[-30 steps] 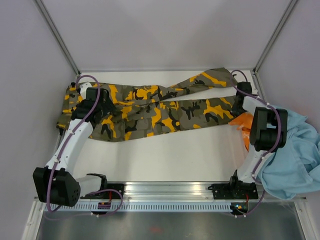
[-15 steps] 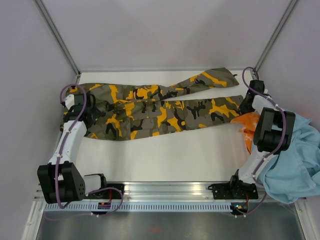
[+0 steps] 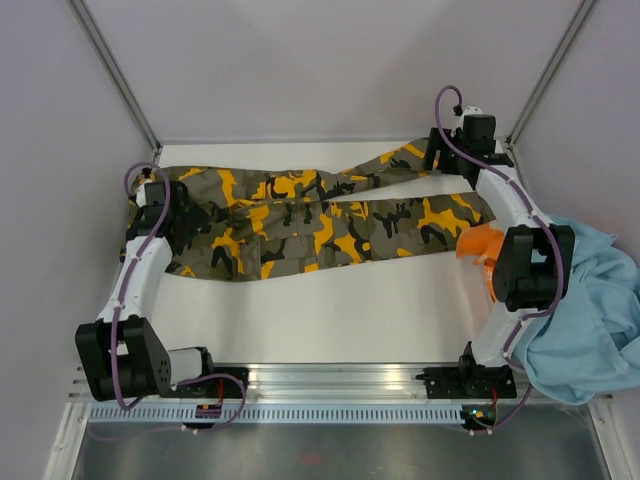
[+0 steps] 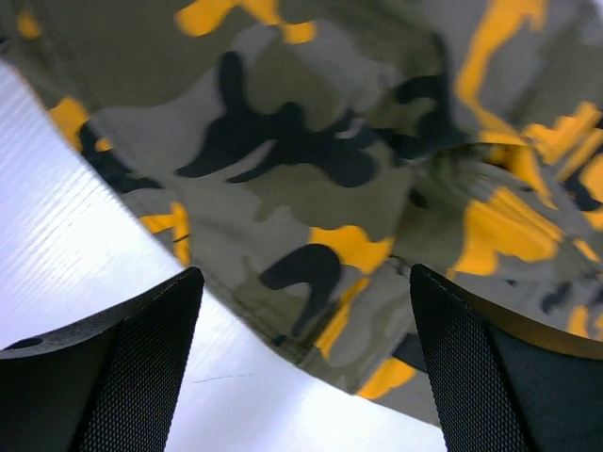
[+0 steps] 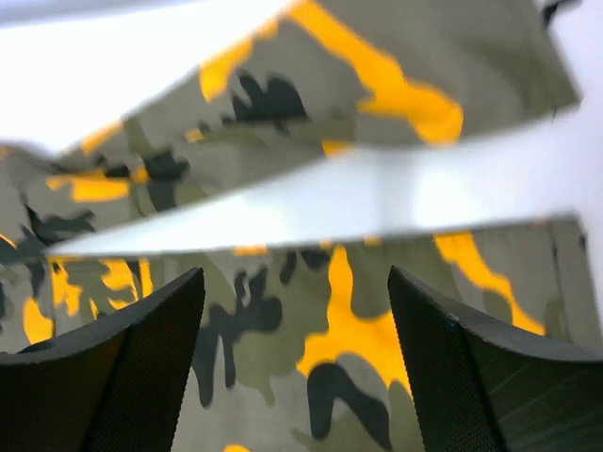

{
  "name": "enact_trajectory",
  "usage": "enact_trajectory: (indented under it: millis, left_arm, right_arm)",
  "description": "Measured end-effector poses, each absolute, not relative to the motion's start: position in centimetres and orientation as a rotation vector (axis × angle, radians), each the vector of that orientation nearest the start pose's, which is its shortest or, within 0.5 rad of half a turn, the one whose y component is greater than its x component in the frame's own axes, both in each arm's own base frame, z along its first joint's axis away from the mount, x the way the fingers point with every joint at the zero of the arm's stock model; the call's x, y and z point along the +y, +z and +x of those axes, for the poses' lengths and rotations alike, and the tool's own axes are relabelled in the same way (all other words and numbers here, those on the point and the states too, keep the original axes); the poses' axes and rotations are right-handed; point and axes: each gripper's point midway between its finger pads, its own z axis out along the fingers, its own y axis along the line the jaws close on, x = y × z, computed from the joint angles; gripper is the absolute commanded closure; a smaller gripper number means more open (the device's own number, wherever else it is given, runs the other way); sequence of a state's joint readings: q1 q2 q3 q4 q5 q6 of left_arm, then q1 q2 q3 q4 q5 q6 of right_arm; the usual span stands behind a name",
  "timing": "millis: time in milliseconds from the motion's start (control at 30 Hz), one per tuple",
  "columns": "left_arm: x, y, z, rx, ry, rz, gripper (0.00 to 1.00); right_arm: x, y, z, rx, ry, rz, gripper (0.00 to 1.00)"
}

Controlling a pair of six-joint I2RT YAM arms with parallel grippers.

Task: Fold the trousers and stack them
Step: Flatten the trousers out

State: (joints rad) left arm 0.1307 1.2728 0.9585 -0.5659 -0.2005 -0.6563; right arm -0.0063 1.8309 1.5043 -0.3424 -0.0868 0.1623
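I should pinch the trousers' far leg by its cuff end with my right gripper. My left gripper can then take hold of the same leg farther in, because the middle of that leg stays free.
The camouflage trousers (image 3: 300,220) lie flat across the far half of the table, waist at the left and two legs splayed to the right. My left gripper (image 3: 188,216) hovers over the waist end. In the left wrist view it (image 4: 306,273) is open, with the trousers' edge (image 4: 320,235) and bare table between its fingers. My right gripper (image 3: 436,150) is over the far leg's cuff at the back right. It (image 5: 294,273) is open above both legs (image 5: 311,358), holding nothing.
An orange garment (image 3: 480,245) and a light-blue garment (image 3: 590,310) are heaped at the table's right edge beside the right arm. White table (image 3: 330,310) shows in front of the trousers. A metal rail (image 3: 330,380) runs along the near edge, and walls close the back and sides.
My right gripper has opened, letting go of the near leg's cuff, and swung back to the far right corner. The left arm drew left to the waist; the trousers now lie flatter.
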Motion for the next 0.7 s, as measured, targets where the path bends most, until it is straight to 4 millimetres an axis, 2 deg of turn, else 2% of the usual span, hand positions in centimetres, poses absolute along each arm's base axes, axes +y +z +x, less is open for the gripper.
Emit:
enact_trajectory:
  millis: [67, 167, 267, 367, 467, 533, 567, 700]
  left_arm:
    - [3.8, 15.2, 34.1, 2.183, -0.052, -0.931, 0.06]
    - [0.8, 18.9, 37.0, 2.132, -0.136, -0.793, 0.06]
    - [-3.1, 22.0, 40.3, 2.087, -0.233, -0.659, 0.06]
    - [-6.3, 22.7, 42.9, 2.081, -0.298, -0.565, 0.05]
    - [-9.4, 21.5, 46.0, 2.113, -0.328, -0.488, 0.05]
    - [-11.2, 20.7, 47.7, 2.135, -0.336, -0.453, 0.05]
    - [-12.3, 20.4, 48.7, 2.143, -0.341, -0.436, 0.05]
    - [-16.5, 19.1, 51.6, 2.163, -0.367, -0.371, 0.05]
  right_arm:
    - [2.3, 18.4, 52.1, 2.169, 0.182, 0.112, 0.14]
    - [0.7, 20.0, 54.3, 2.117, 0.119, 0.157, 0.15]
    - [-1.1, 19.7, 57.3, 2.098, 0.057, 0.212, 0.16]
    - [-2.1, 16.3, 58.5, 2.151, 0.018, 0.244, 0.17]
    - [-2.6, 10.9, 57.9, 2.268, -0.027, 0.29, 0.15]
    - [-3.0, 8.2, 57.3, 2.326, -0.05, 0.357, 0.13]
    - [-3.0, 7.2, 56.9, 2.346, -0.043, 0.406, 0.13]
    - [-4.3, 5.4, 56.5, 2.325, 0.032, 0.635, 0.13]
